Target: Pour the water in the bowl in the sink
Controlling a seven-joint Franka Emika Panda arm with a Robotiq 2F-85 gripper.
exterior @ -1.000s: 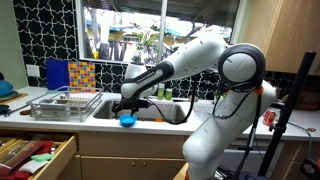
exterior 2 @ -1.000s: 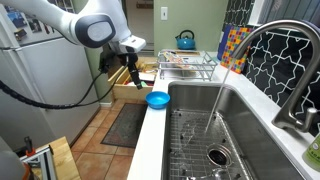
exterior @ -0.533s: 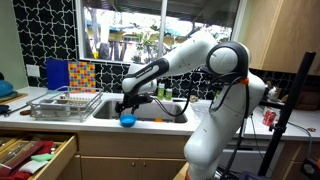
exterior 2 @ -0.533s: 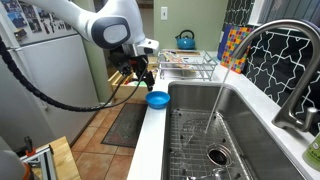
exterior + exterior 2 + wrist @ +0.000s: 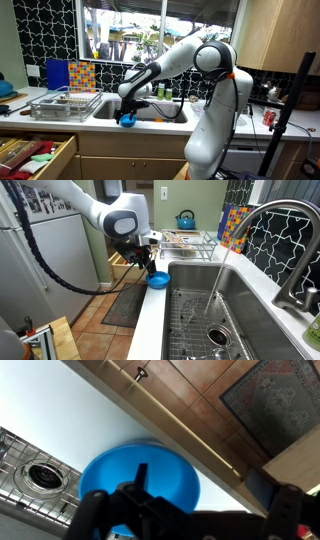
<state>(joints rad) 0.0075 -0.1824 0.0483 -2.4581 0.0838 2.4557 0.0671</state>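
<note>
Next, my gripper grips the blue bowl [image 5: 128, 121] by its rim, one finger inside and one outside, so the opposite edge stays free to pour into the sink.
The small bright blue bowl [image 5: 128, 121] sits on the light counter strip at the front edge of the sink [image 5: 150, 108]. It also shows in an exterior view [image 5: 158, 279] and fills the lower middle of the wrist view [image 5: 130, 475]. The steel sink [image 5: 235, 305] has a wire grid and a drain [image 5: 42, 475]. My gripper [image 5: 125, 112] is low over the bowl [image 5: 149, 266]. In the wrist view the gripper [image 5: 205, 495] is open, one dark finger over the bowl's inside, the other beyond its rim. Water in the bowl cannot be made out.
A wire dish rack [image 5: 65, 103] stands beside the sink [image 5: 190, 245], with a colourful board [image 5: 80, 75] behind it. A curved faucet [image 5: 268, 230] rises over the basin. An open drawer [image 5: 35, 155] juts out below the counter. A rug [image 5: 125, 305] lies on the floor.
The arm has come down a little, bringing the gripper lower over the blue bowl. The bowl has not moved.
</note>
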